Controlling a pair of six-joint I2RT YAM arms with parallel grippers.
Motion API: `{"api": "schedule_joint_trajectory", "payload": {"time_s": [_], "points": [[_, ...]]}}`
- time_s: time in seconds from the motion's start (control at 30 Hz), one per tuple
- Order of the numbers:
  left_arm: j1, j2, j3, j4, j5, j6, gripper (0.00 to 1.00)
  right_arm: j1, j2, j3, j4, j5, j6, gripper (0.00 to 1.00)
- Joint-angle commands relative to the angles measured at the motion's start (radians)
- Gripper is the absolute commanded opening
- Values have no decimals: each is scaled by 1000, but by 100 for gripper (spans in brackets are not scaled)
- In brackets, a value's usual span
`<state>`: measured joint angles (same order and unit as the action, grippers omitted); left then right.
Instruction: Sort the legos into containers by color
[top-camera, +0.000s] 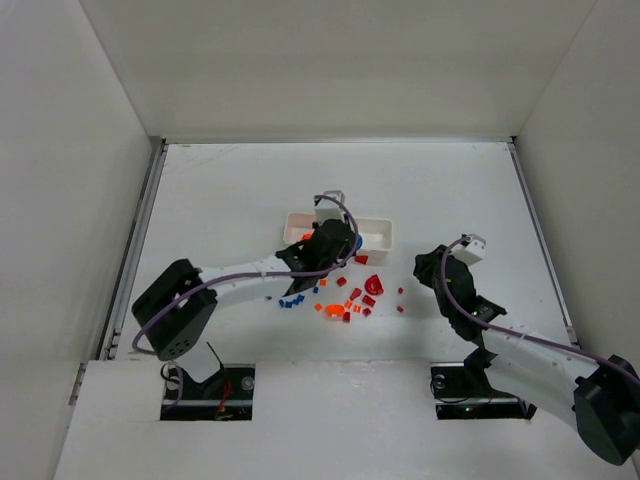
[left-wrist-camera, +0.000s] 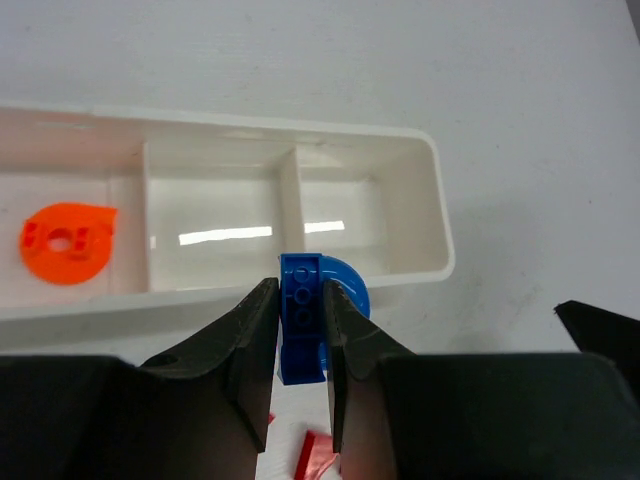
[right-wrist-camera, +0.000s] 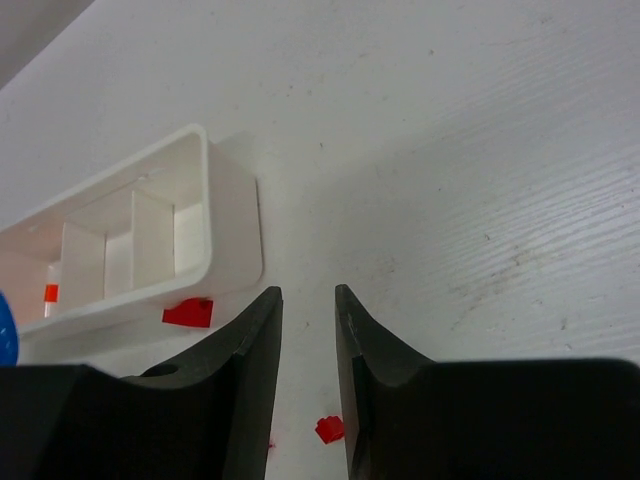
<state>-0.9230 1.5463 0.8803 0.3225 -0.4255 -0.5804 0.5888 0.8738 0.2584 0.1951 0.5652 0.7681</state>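
Observation:
The left gripper needs to keep holding the lego and first move about 6 cm to the right and about 4 cm down to reach the end container, because the blue arch lego (left-wrist-camera: 303, 330) would fall on the near side if the gripper opened now.
My left gripper (left-wrist-camera: 300, 290) is shut on a blue arch lego (left-wrist-camera: 303, 330), held just over the near wall of the white tray (left-wrist-camera: 430, 200). In the overhead view this gripper (top-camera: 335, 240) hangs at the tray's (top-camera: 385, 240) front side. An orange round lego (left-wrist-camera: 65, 240) lies in the tray's left compartment; the middle and right containers look bare. My right gripper (right-wrist-camera: 308, 292) stands to the right of the tray (right-wrist-camera: 230, 220), low over the table, its jaws a narrow gap apart with nothing between them. A small red lego (right-wrist-camera: 328, 428) lies below it.
Loose legos lie in front of the tray: a red arch (top-camera: 373, 284), orange pieces (top-camera: 334, 309), blue bricks (top-camera: 292, 300). One red brick (right-wrist-camera: 188, 313) rests against the tray's outer wall. White walls enclose the table on three sides.

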Motion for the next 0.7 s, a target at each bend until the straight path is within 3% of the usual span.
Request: {"api": "schedule_joint_trajectory", "payload": {"time_s": [0.0, 0.23, 0.37, 0.53, 0.67], "points": [[-7, 99, 129, 82, 42, 7, 12, -10, 5, -10, 50, -19, 14, 35], [-3, 277, 272, 84, 53, 17, 13, -14, 11, -10, 52, -27, 19, 36], [3, 327, 316, 82, 48, 22, 23, -10, 14, -11, 58, -27, 19, 39], [8, 298, 306, 86, 44, 25, 40, -10, 24, -10, 66, -27, 14, 45], [8, 204, 217, 87, 28, 28, 41, 1, 40, 2, 69, -25, -6, 41]]}}
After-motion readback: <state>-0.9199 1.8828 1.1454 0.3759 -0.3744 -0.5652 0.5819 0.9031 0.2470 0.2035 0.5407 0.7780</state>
